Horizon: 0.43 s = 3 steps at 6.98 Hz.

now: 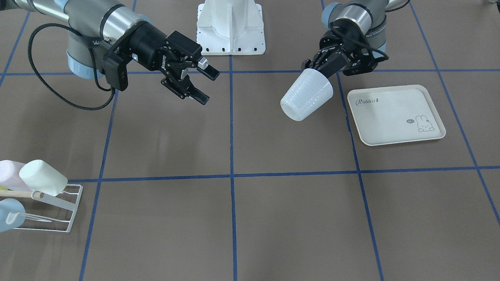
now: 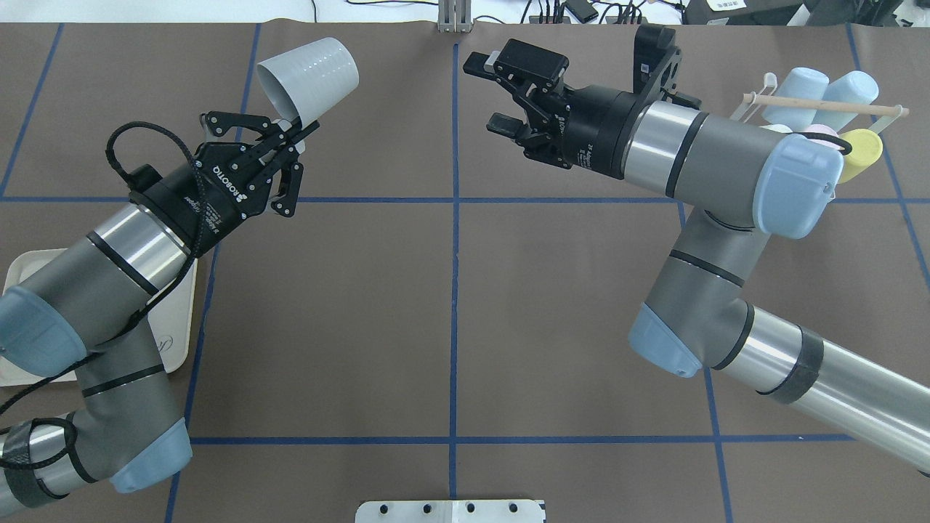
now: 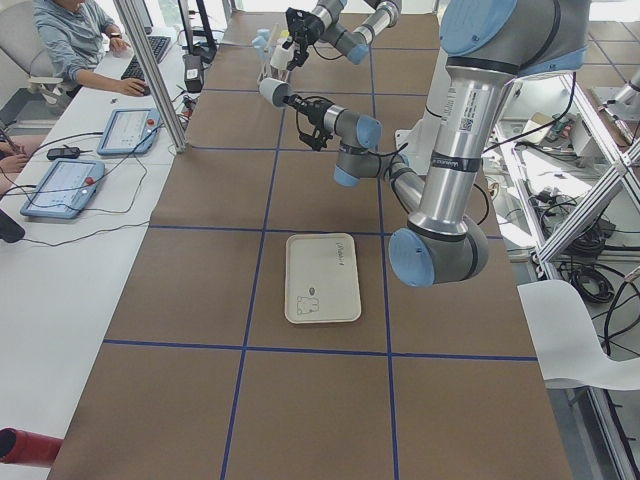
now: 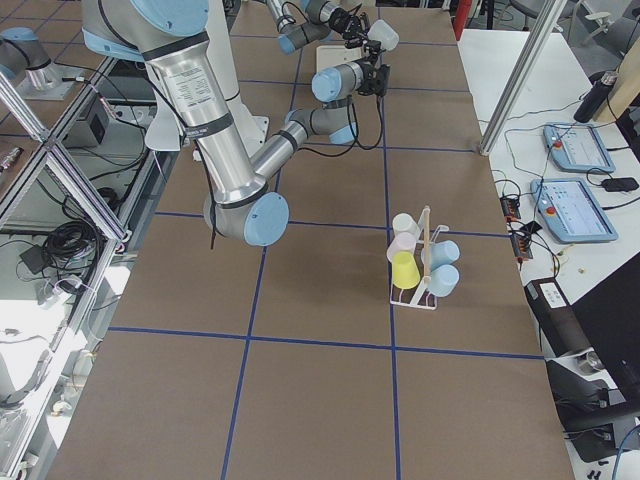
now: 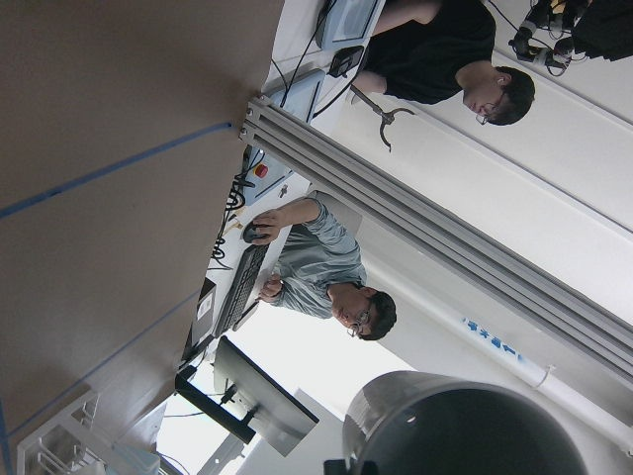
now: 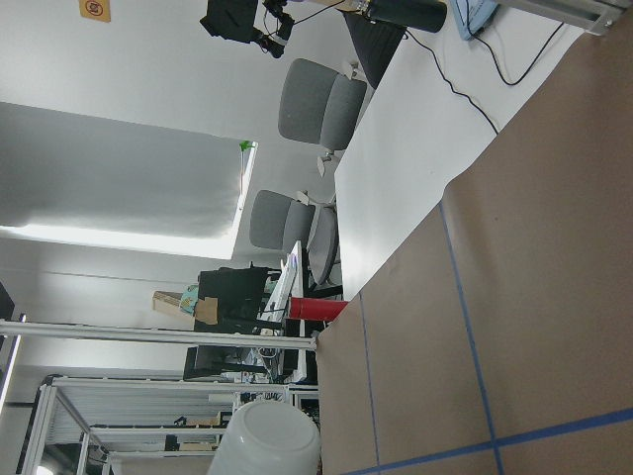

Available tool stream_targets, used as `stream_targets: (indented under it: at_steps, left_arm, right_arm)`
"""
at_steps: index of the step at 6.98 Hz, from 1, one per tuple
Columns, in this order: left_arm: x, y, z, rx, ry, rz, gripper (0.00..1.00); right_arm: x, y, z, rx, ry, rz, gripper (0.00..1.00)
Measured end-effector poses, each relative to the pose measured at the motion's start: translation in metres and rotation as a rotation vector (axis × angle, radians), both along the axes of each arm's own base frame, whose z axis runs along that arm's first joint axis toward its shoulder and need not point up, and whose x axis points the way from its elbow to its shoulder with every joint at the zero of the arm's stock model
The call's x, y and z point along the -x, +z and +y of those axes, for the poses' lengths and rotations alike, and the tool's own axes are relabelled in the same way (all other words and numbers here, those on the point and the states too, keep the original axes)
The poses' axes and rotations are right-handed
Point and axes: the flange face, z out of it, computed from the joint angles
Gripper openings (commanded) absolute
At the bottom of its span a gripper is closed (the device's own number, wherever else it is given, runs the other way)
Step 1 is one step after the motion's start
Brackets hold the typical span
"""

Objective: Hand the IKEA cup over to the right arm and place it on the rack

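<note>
My right gripper grabs the cup by its base end (image 1: 294, 105) next, to carry the cup on to the rack (image 1: 62, 212).
A white translucent ribbed cup (image 1: 306, 97) is held in the air by my left gripper (image 1: 313, 67), which is shut on its rim. In the overhead view the cup (image 2: 309, 76) points away from the left gripper (image 2: 294, 132). My right gripper (image 1: 207, 86), on the arm with the long looping black cable, is open and empty. It faces the cup across a gap, also in the overhead view (image 2: 488, 94). The cup's base shows in the right wrist view (image 6: 267, 440). The white wire rack (image 1: 62, 212) with a wooden dowel stands at the table's right end (image 2: 825, 107).
The rack holds several cups: cream (image 1: 43, 177), pink (image 1: 9, 173), blue (image 1: 9, 214) and yellow (image 2: 861, 152). A cream rabbit tray (image 1: 394, 115) lies under the left arm's side. The white robot base (image 1: 230, 27) is behind. Operators sit at a desk beyond the table (image 3: 80, 45).
</note>
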Motion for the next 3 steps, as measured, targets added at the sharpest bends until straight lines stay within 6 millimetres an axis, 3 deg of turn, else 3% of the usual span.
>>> stream_targets:
  at_steps: [3]
  left_arm:
    - [-0.030, -0.018, 0.020, -0.003, 0.016, 0.123, 0.00]
  right_arm:
    - [0.009, -0.016, 0.008, 0.020, -0.005, -0.053, 1.00]
